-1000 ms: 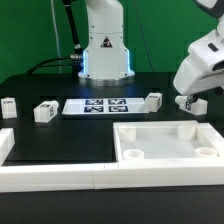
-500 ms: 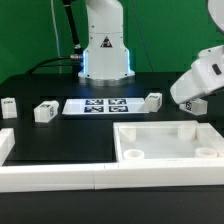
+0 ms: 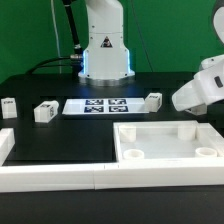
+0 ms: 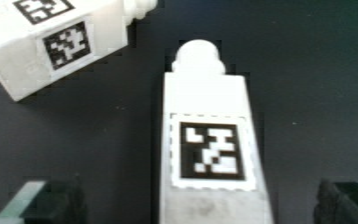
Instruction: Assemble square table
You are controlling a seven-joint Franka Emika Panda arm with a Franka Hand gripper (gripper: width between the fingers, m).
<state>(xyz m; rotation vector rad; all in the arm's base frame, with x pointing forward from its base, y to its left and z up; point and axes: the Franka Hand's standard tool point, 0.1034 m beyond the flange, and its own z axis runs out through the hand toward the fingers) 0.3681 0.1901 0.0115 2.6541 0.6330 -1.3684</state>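
My fingers reach down on either side of the fourth tagged leg, low over the black table. I need to close my gripper on it now.
The square table top (image 3: 165, 133), white with a raised rim and round corner sockets, lies at the front on the exterior view's right. Three short white tagged legs lie on the black table: one (image 3: 8, 107) at the far left, one (image 3: 44, 112) beside it, one (image 3: 153, 101) behind the top. My gripper (image 3: 190, 98) hangs low at the right, behind the top. In the wrist view my gripper (image 4: 194, 203) is open, and a fourth tagged leg (image 4: 208, 140) lies lengthwise between the dark fingers (image 4: 43, 205). Another tagged white piece (image 4: 60, 45) lies beside it.
The marker board (image 3: 100, 105) lies flat in the middle, in front of the robot base (image 3: 105, 55). A long white border wall (image 3: 60, 172) runs along the front edge, with a short piece (image 3: 5, 143) at the left.
The arm's wrist has dropped and swung toward the exterior view's right. The legs, the table top and the marker board have not moved.
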